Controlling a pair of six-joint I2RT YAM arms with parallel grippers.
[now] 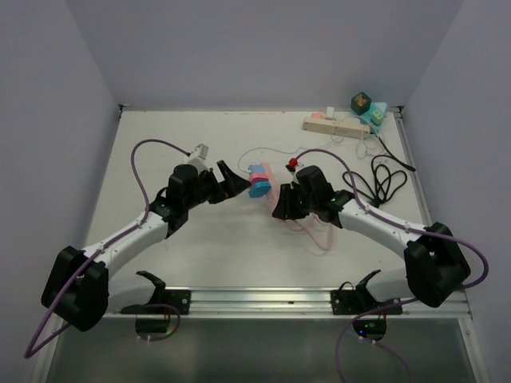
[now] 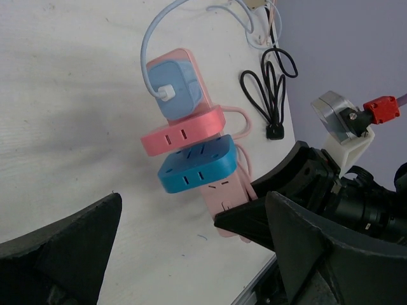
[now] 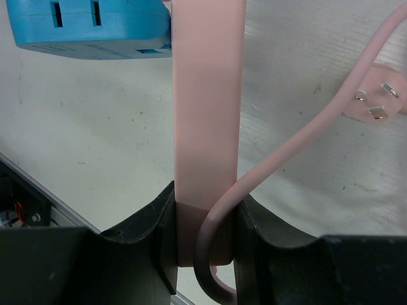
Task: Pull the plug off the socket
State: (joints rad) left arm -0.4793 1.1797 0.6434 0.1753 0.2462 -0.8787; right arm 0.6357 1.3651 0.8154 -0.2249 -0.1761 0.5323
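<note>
The left gripper next needs to grip the blue plug across its opposite short (image 1: 259, 189) (image 2: 197, 164) ends to pull it off, and the plug's side toward the socket should stay free.
A pink power strip (image 2: 232, 197) carries a blue cube plug (image 2: 198, 164), a pink plug (image 2: 184, 130) and a light blue charger (image 2: 175, 86) with a white cable. In the top view the stack (image 1: 259, 180) sits between the two arms at mid-table. My right gripper (image 3: 203, 216) is shut on the strip's near end (image 3: 206, 114), with the pink cord (image 3: 305, 140) pinched alongside. The blue plug (image 3: 89, 28) shows at upper left there. My left gripper (image 2: 191, 254) is open and empty, its fingers (image 2: 63, 248) spread wide just short of the blue plug.
A beige power strip (image 1: 335, 125) with teal and green adapters (image 1: 367, 108) lies at the back right. A coiled black cable (image 1: 382, 179) lies behind my right arm. The pink cord's pronged plug (image 3: 375, 105) lies loose on the table. A metal rail (image 1: 263, 299) runs along the front edge.
</note>
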